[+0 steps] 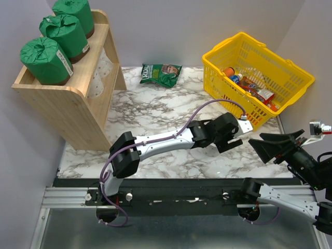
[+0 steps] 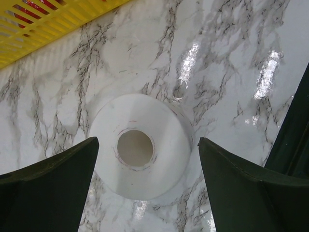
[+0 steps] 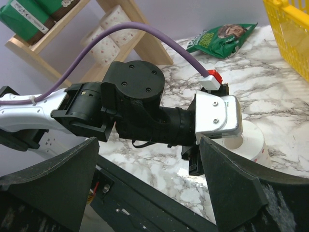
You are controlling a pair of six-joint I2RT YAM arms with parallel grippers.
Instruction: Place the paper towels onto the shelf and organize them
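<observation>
My left gripper grabs the third white roll by the side around its core (image 2: 170, 149) next, which leaves the roll's base free for the shelf.
A bare white paper towel roll (image 2: 159, 159) stands upright on the marble table, its hollow core facing up. My left gripper (image 2: 148, 141) is open and hovers over it, one finger on each side and not touching. The roll also shows in the right wrist view (image 3: 253, 142), under the left wrist. In the top view the left gripper (image 1: 247, 129) is next to the yellow basket. My right gripper (image 1: 259, 141) is open and empty just right of it, and the right wrist view shows its fingers apart (image 3: 149, 142). The wooden shelf (image 1: 67, 111) holds three green-wrapped rolls (image 1: 46, 59) on top and white rolls (image 1: 98, 78) on the lower tier.
A yellow basket (image 1: 290, 70) with bottles and packets stands at the back right, close to the left gripper; its edge shows in the left wrist view (image 2: 48, 24). A flat green snack bag (image 1: 161, 74) lies at the back middle of the table. The left arm (image 1: 161, 140) stretches across the table's front.
</observation>
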